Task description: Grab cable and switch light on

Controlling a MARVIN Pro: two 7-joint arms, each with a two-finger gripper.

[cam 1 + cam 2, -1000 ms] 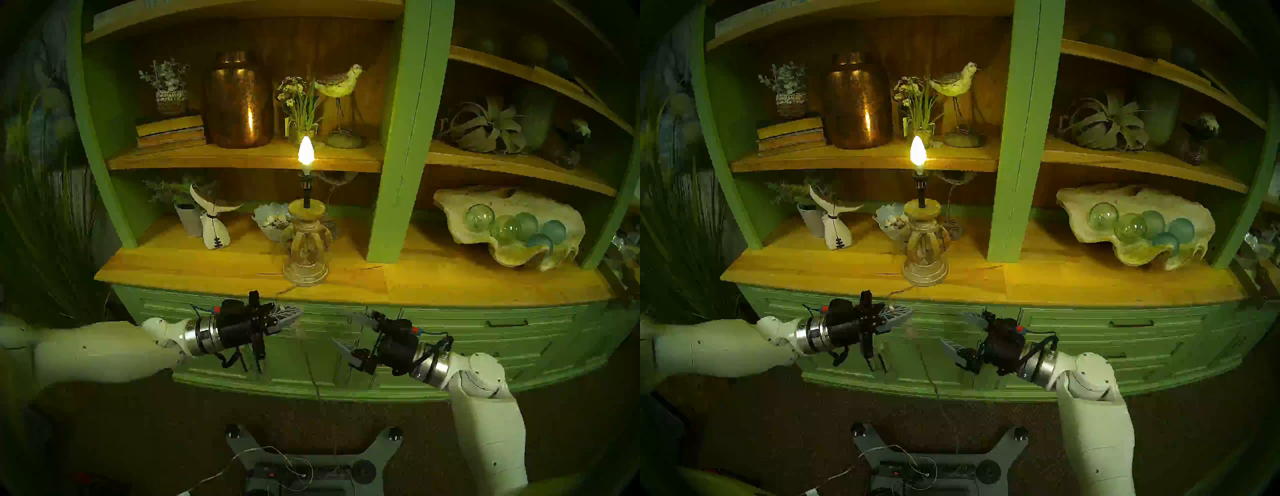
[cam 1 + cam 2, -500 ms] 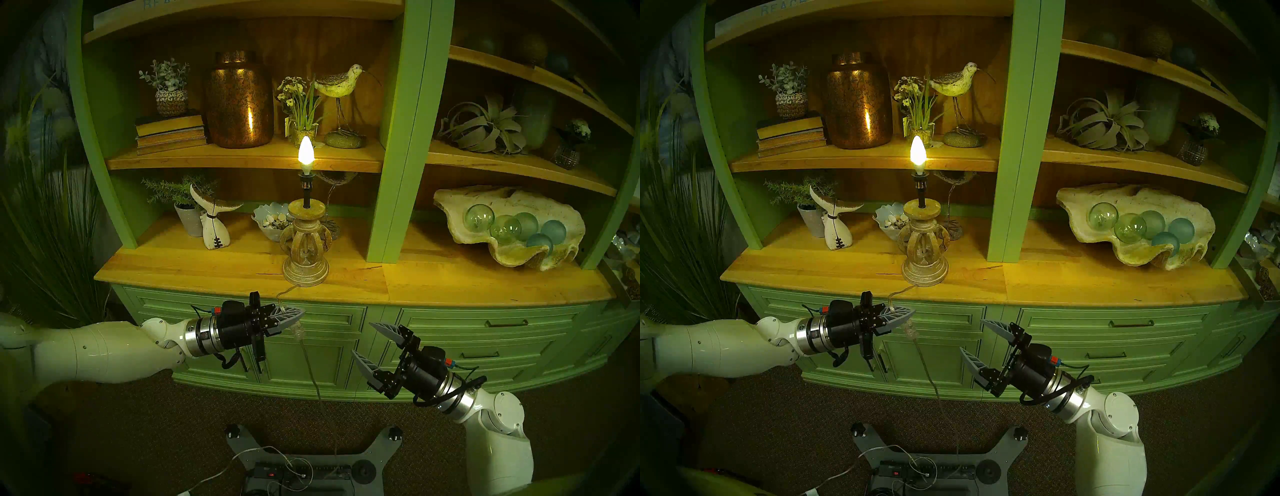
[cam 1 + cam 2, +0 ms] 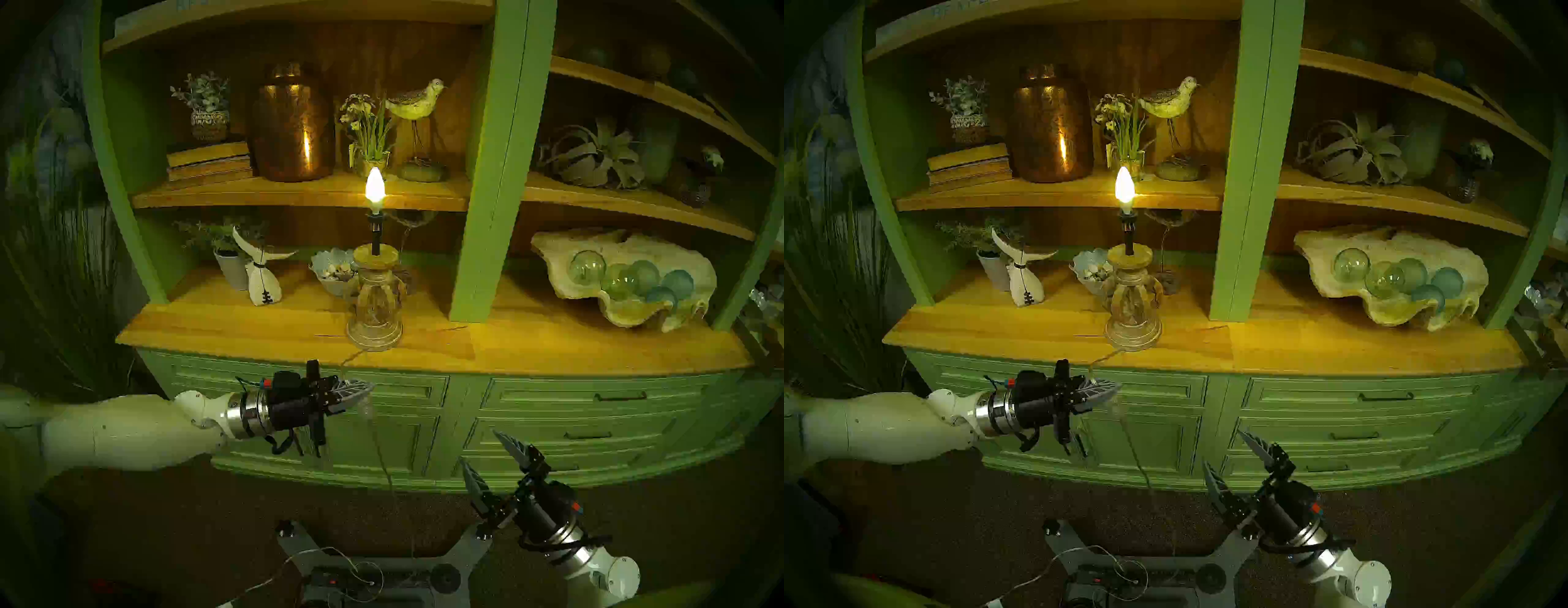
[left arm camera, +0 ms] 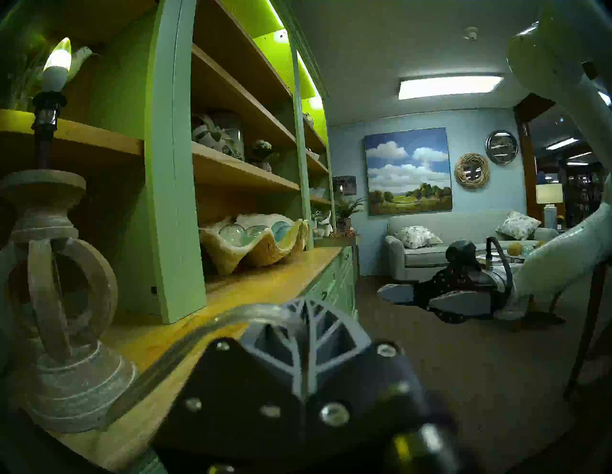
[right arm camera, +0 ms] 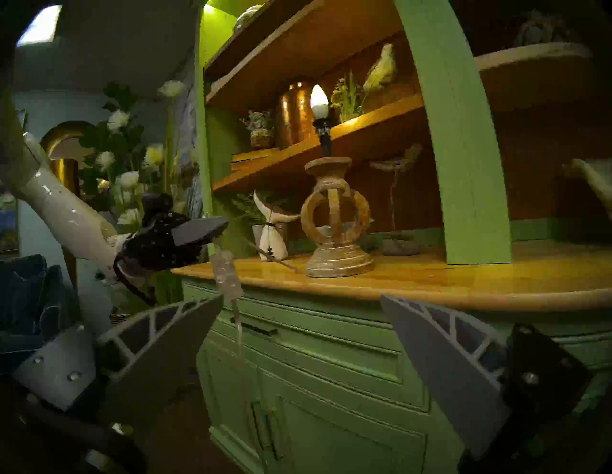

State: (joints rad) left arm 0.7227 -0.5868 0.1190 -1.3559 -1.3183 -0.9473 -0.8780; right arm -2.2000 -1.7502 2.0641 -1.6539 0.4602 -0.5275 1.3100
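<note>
The bulb glows and the cable arcs slack, so it is now time for my left gripper to open.
The light (image 3: 375, 187) is a candle-shaped bulb, glowing, on a black stem atop the carved beige lamp base (image 3: 374, 305) on the wooden counter. It also shows in the right wrist view (image 5: 319, 96). The clear cable (image 3: 382, 454) runs from the base over the counter edge and hangs to the floor. My left gripper (image 3: 360, 388) is shut on the cable just above its clear switch block (image 5: 227, 274). My right gripper (image 3: 478, 446) is open and empty, low and to the right of the hanging cable, in front of the drawers.
The counter (image 3: 254, 331) also carries a whale-tail figure (image 3: 263, 280), a bowl of shells (image 3: 335, 271) and a big shell dish (image 3: 679, 310) with green glass balls. Green drawers (image 3: 594, 399) are below. A power strip (image 3: 365, 579) and thicker white cord (image 3: 254, 588) lie by my base.
My right gripper has moved down and to the right, away from the cable's switch, staying open. My left gripper still holds the cable. The bulb glows throughout.
</note>
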